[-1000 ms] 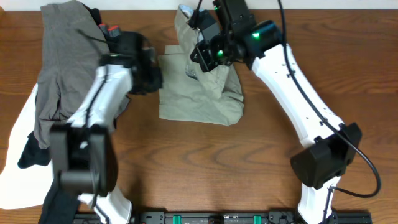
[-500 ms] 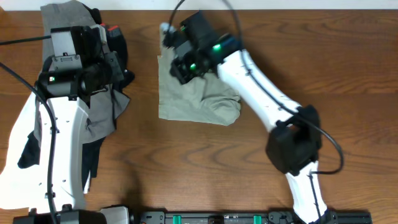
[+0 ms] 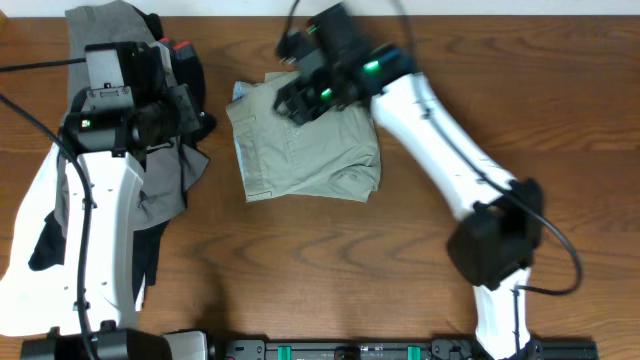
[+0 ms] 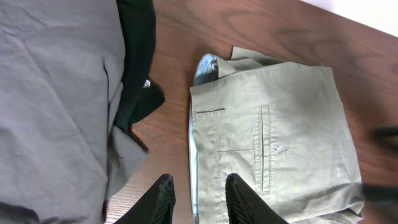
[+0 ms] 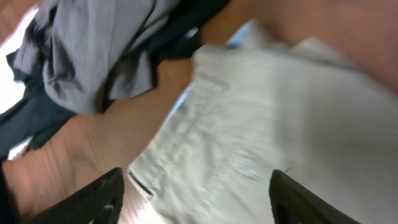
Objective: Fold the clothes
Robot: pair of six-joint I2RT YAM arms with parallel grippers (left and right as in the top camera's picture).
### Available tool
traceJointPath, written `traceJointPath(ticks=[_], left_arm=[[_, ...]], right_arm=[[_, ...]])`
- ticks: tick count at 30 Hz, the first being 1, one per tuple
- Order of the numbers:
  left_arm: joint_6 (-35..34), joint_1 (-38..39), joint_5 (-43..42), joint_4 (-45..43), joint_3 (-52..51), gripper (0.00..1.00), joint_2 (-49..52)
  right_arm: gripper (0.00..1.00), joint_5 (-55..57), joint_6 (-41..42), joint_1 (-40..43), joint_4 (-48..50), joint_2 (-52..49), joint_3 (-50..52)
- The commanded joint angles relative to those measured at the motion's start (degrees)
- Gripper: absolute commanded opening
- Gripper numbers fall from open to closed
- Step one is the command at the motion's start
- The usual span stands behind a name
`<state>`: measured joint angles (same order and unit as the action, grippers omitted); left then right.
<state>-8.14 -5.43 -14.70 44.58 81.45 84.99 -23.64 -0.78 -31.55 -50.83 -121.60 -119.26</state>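
My right gripper should next grab the folded khaki shorts by the side edge facing away from the pile, to drag them aside folded.
The khaki shorts (image 3: 305,150) lie folded into a rough rectangle in the middle of the table, with a pocket and seam facing up (image 4: 267,143). My right gripper (image 3: 300,95) hovers over their far edge, fingers wide apart with only cloth below (image 5: 199,199). To the left of the shorts my left gripper (image 3: 195,120) stands by the pile of other clothes. Its fingers are a little apart and hold nothing (image 4: 200,199), above bare wood and the shorts' left edge.
A grey garment (image 3: 100,50) lies at the back left, with black cloth (image 3: 150,250) and a white piece (image 3: 25,270) beneath it. The same grey cloth (image 4: 50,93) and black cloth (image 4: 137,56) fill the left of the left wrist view.
My right gripper has opened and let go of the shorts, which now lie flatter and reach further left. The left arm swung back from the shorts to the pile, then held still.
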Motion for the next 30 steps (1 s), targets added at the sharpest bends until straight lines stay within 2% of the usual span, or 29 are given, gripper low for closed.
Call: traceJointPath(ticks=[1, 3, 8, 15, 16, 17, 24, 25, 30], left_arm=[[-0.11, 0.98, -1.7, -0.02, -0.04, 0.29, 1.95], [-0.04, 2.19, -1.79, -0.02, -0.2, 0.29, 3.08], [1.25, 5.95, -1.79, -0.13, -0.24, 0.28, 7.5], [4.9, 10.93, -1.79, -1.22, -0.24, 0.23, 14.08], [5.42, 11.37, -1.79, -1.4, -0.24, 0.23, 14.86], [5.88, 11.72, -1.79, -1.57, -0.24, 0.23, 15.56], [9.7, 12.44, -1.77, -2.03, -0.24, 0.25, 20.98], [10.14, 12.44, -1.77, -2.27, -0.24, 0.29, 21.75], [11.15, 12.44, -1.77, -4.02, -0.24, 0.32, 25.4]], right_arm=[[0.66, 0.31, -0.17, 2.21, -2.67, 1.95, -0.87], [0.66, 2.25, -0.15, 3.21, -5.38, 1.42, -0.55], [0.73, 3.72, -0.15, 6.43, -9.77, -0.22, -0.33], [0.8, 2.56, -1.14, 11.15, -10.6, -0.61, 4.07], [0.87, 2.38, -1.68, 11.69, -10.14, -0.61, 5.2], [0.99, 2.49, -2.01, 12.31, -9.35, -0.61, 6.67], [0.99, -0.04, -3.45, 15.37, 0.0, -0.66, 17.22], [0.99, -1.66, -4.26, 15.54, 1.68, -0.68, 18.51], [0.99, -3.41, -4.63, 15.78, 9.81, -0.7, 24.68]])
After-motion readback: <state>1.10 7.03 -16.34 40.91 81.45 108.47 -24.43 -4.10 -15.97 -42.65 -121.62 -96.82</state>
